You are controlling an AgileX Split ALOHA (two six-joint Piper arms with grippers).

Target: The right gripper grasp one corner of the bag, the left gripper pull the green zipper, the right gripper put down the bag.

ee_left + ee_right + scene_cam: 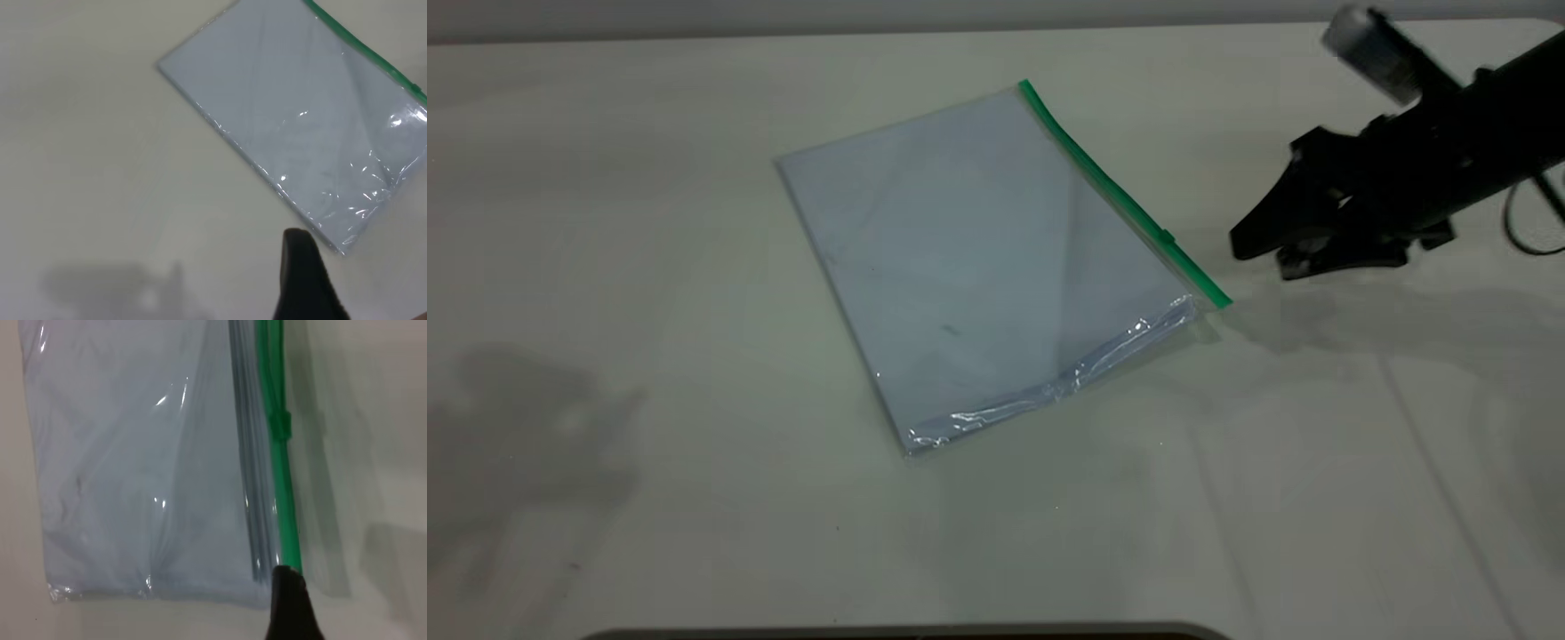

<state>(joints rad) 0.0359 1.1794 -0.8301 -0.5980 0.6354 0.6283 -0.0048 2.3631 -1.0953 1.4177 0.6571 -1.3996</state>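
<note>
Next, the right gripper grabs the bag's creased zipper-end corner [1211,300], since its zipper edge [1126,204] stands up over a shadow.
The bag [978,267] lies flat on the pale table, a clear blue-grey pouch with shiny creases along its near short edge. The green zipper [1112,191] runs down its right long edge, with the small slider tab [1167,236] toward the near end. My right gripper [1258,256] hovers open just right of the corner of the bag [1218,300], apart from it. In the right wrist view, one black fingertip [287,587] sits by the zipper's end [290,553] and the slider [280,425] is farther along. My left gripper [303,280] is off the bag's [300,113] plain corner.
The table [649,222] is pale and bare around the pouch. A dark rounded edge [907,633] lines the front. The right arm's black cable [1529,222] loops at the far right. The left arm's shadow [525,427] falls at the left.
</note>
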